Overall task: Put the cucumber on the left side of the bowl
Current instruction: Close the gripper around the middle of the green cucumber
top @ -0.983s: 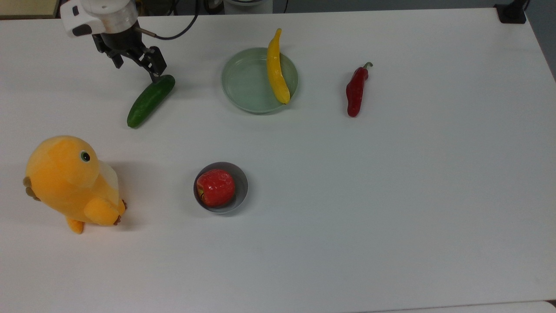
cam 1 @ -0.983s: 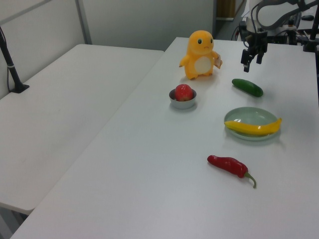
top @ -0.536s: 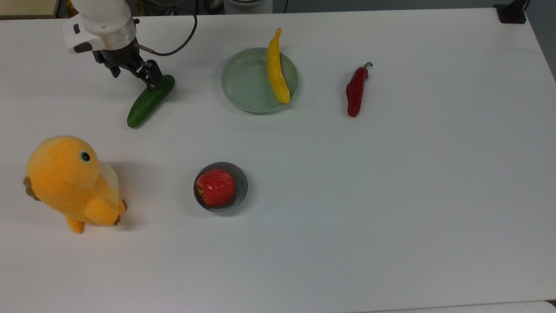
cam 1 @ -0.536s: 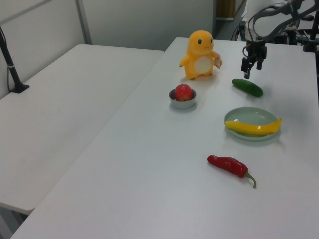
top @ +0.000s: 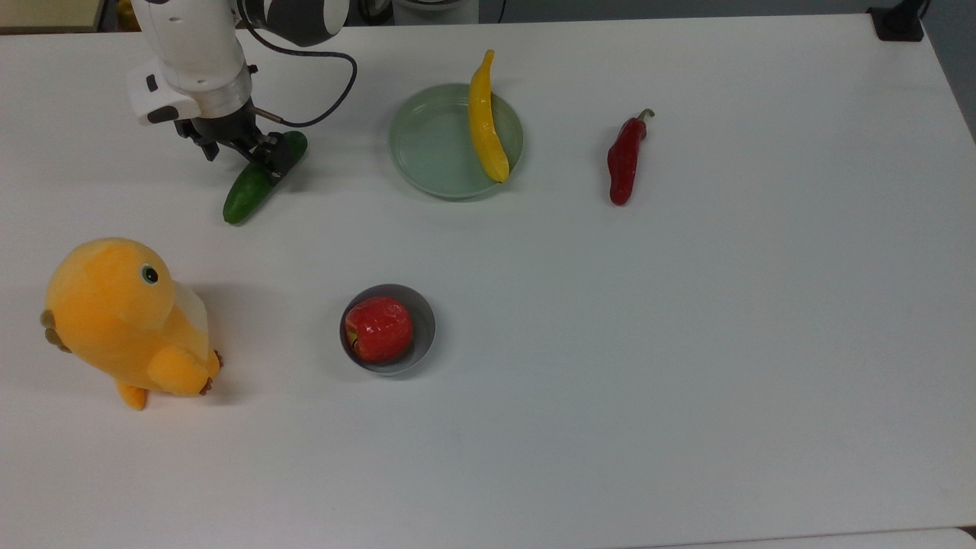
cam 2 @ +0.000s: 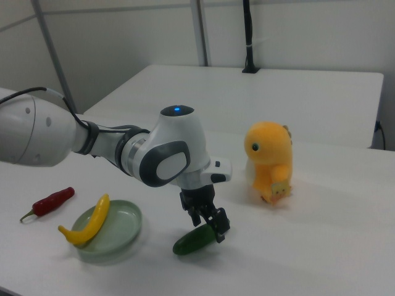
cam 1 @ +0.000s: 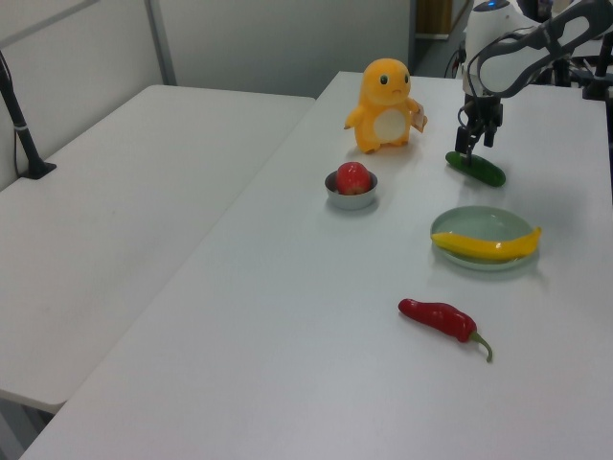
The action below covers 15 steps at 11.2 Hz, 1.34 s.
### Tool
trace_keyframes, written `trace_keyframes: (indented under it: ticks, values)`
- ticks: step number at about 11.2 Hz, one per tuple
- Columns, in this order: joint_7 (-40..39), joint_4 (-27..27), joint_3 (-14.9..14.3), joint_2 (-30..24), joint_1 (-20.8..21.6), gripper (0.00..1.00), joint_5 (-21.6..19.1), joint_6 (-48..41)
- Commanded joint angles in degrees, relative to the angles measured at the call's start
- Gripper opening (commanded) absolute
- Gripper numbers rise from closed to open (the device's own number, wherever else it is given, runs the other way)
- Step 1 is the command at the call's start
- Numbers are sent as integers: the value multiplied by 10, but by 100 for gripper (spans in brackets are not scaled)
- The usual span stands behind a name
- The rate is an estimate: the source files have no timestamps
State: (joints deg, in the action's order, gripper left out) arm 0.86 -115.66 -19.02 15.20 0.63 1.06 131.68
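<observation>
The robot will next grab the dark green cucumber around its middle (cam 1: 474, 169) with its gripper, then put the cucumber down next to the small grey bowl (cam 1: 351, 199).
The dark green cucumber (top: 242, 194) lies at a slant on the white table, toward the top view's upper left. My gripper (top: 240, 162) is open and low over the cucumber's upper half, one finger on each side. In the right view, the gripper (cam 2: 208, 225) stands just above the cucumber (cam 2: 188, 243), with one finger in front of its end. The small grey bowl (top: 424, 326) holds a red apple (top: 379, 329) and sits well below the cucumber in the top view. In the left view, the bowl (cam 1: 351, 199) is left of the cucumber (cam 1: 484, 172) and the gripper (cam 1: 466, 151).
An orange plush toy (top: 122, 320) stands at the top view's left, level with the bowl. A pale green dish (top: 427, 145) carries a long yellow banana (top: 484, 122). A red chili pepper (top: 625, 158) lies further right. The arm's cable (top: 328, 91) loops above the cucumber.
My gripper has come down and moved along the cucumber from its upper end to over its upper half. The cucumber and the other things have not moved.
</observation>
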Motion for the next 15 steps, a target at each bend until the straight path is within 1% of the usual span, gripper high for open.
trace_keyframes:
  ticks: [1,2,3,4,5,6,11,13,14,15]
  values:
    - [-2,-10,15,11,-8,100,4,14]
    - [-2,-15,21,16,-9,100,4,30]
    - [-1,-24,22,16,-13,82,4,45]
    - [11,-25,23,16,-14,51,4,53]
    - [19,-24,24,16,-19,29,4,57]
    - [19,-24,24,16,-20,14,4,57]
    - [18,-19,25,13,-21,13,4,53]
    - [20,-11,26,5,-18,13,-3,48]
    - [20,-2,28,-1,-14,13,-5,47]
    - [20,7,37,-4,-14,13,-17,48]
